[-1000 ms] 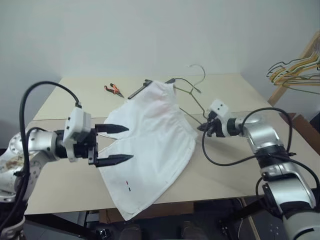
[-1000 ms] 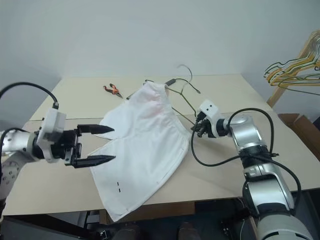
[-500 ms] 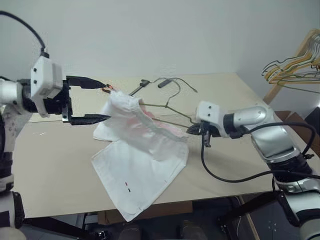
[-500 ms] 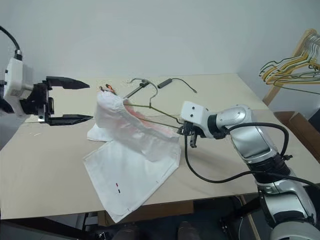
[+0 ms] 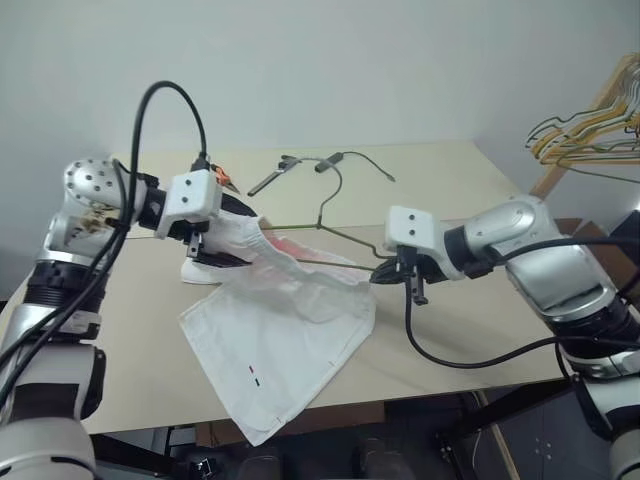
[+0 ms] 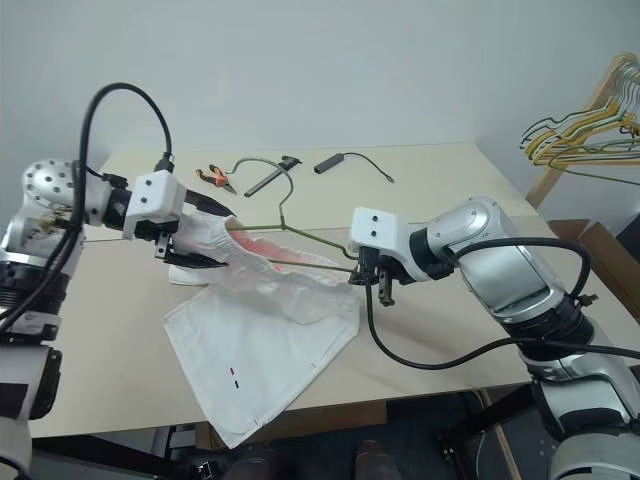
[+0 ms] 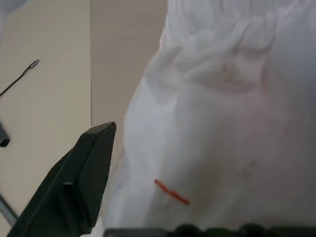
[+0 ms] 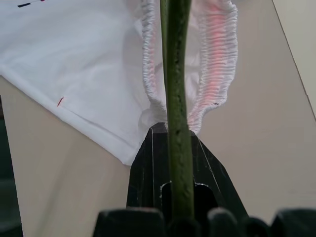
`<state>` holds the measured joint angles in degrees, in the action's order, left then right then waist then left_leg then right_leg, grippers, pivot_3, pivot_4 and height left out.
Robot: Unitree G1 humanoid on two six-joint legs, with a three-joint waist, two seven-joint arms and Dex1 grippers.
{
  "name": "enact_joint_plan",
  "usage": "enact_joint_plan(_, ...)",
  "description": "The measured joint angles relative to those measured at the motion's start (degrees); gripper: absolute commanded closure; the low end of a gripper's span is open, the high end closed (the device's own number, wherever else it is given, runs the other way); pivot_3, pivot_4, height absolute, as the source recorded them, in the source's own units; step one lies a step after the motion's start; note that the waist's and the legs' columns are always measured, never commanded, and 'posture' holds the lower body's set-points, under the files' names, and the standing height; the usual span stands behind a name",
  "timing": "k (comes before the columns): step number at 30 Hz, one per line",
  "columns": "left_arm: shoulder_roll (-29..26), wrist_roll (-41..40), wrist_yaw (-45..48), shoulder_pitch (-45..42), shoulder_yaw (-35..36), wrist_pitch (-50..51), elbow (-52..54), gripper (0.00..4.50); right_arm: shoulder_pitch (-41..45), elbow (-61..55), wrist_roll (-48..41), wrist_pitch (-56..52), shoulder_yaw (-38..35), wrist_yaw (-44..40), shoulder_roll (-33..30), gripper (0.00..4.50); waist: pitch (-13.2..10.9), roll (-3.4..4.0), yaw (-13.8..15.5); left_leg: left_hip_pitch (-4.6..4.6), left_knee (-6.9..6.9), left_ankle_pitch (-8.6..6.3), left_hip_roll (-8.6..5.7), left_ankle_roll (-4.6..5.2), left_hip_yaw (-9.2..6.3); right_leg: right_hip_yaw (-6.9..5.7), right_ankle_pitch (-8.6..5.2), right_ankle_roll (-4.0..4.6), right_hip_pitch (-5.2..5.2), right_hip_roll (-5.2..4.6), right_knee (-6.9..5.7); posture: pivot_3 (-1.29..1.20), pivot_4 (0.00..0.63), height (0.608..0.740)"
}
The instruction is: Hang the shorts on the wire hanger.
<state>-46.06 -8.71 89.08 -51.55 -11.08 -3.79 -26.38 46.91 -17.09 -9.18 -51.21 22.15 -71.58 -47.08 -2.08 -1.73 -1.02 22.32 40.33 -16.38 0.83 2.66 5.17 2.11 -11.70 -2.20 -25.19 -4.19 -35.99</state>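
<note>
The legs of the shorts lie flat on the tabletop, so my left gripper will next pinch the bunched waistband end [image 5: 238,238] that stands up, to hang the shorts.
The white shorts [image 5: 290,320] lie spread on the table [image 5: 120,360], with their gathered waistband end bunched up and lifted at the left. The dark wire hanger [image 6: 310,236] runs through that waistband, its neck and hook rising behind. My right gripper [image 5: 378,278] is shut on the hanger's right corner; in the right wrist view the wire [image 8: 175,74] runs out from the shut fingers into the pink-lined waistband [image 8: 217,74]. My left gripper [image 5: 248,238] stands open with its fingers above and below the bunched cloth; one black finger [image 7: 84,173] stands next to the cloth [image 7: 222,123].
Orange-handled pliers [image 6: 212,176], a black tool [image 6: 265,181] and a black cable [image 6: 345,160] lie at the back of the table. A bunch of yellowish hangers [image 5: 590,135] hangs on a wooden rack at the far right.
My left gripper swung in from the left and now straddles the lifted waistband end. The hanger's hook has tipped more upright. My right gripper keeps its hold and has barely moved.
</note>
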Motion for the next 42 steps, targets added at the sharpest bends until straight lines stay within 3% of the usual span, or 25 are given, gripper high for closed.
enact_joint_plan(10,0.96,-0.37,2.24,0.07,0.06,0.34,-0.43,4.48,0.79,-0.40,-0.62,-2.39,0.15,0.59,-0.93,4.50,0.00,0.00,-0.04,-0.01,0.09,-0.01,0.01,0.01,-0.12,0.00,0.00,0.00,0.01,-0.01,-0.08,-0.01,0.000,0.740)
enact_joint_plan(14,1.02,-0.67,2.66,0.73,0.91,2.01,0.18,4.48,0.70,-0.40,-0.57,-1.47,0.13,1.37,-0.93,4.50,0.00,0.00,-0.06,0.00,0.09,-0.01,0.01,0.01,-0.15,0.01,0.00,-0.01,0.00,-0.01,-0.08,-0.01,0.000,0.740)
enact_joint_plan(15,1.01,-0.68,2.62,0.93,1.09,2.90,0.68,4.50,0.38,-0.40,-0.57,-0.88,-0.03,1.77,-0.92,3.92,0.00,0.00,-0.06,0.00,0.09,-0.01,0.01,0.01,-0.16,0.01,0.00,-0.01,0.01,-0.01,-0.08,-0.01,0.000,0.740)
enact_joint_plan(21,1.01,-2.68,2.09,4.06,2.55,7.36,3.31,4.50,-1.38,0.48,-1.30,2.25,-1.77,2.96,-1.01,1.98,0.00,0.00,-0.22,-0.01,0.12,-0.01,0.01,0.02,-0.25,0.01,0.00,-0.01,0.01,-0.02,-0.10,-0.03,0.000,0.740)
enact_joint_plan(27,-0.45,-5.06,0.40,6.73,5.96,10.73,5.86,4.50,-8.97,5.57,-3.14,4.72,-13.24,6.83,-4.16,0.03,0.02,-0.03,0.15,-0.01,0.13,-0.03,-0.01,0.06,-0.28,-0.01,0.01,-0.04,0.08,-0.08,-0.06,-0.01,0.000,0.740)
enact_joint_plan(32,-0.94,-5.30,-0.78,8.65,6.69,12.61,7.71,4.50,-21.68,6.89,-3.57,8.43,-17.88,9.86,-3.48,0.03,0.08,-0.13,0.17,-0.07,0.13,-0.03,-0.02,0.06,-0.27,0.00,0.01,-0.04,0.15,-0.03,-0.07,-0.01,0.000,0.740)
enact_joint_plan(35,-0.91,-5.55,-1.70,8.96,6.85,13.18,8.45,4.50,-25.94,8.28,-4.53,10.47,-18.91,14.59,3.55,0.03,0.08,-0.12,-0.56,-0.19,0.16,-0.03,0.02,0.06,-0.31,0.20,0.02,-0.03,0.17,0.07,-0.11,-0.01,0.000,0.740)
enact_joint_plan(42,-0.93,-6.68,-2.62,9.68,7.31,14.70,10.66,4.50,-26.42,7.59,-7.29,11.14,-18.19,22.44,18.64,0.03,0.08,-0.12,-1.59,-0.26,0.16,-0.03,0.04,0.06,-0.36,0.25,0.02,-0.04,0.23,0.11,-0.11,0.00,0.000,0.740)
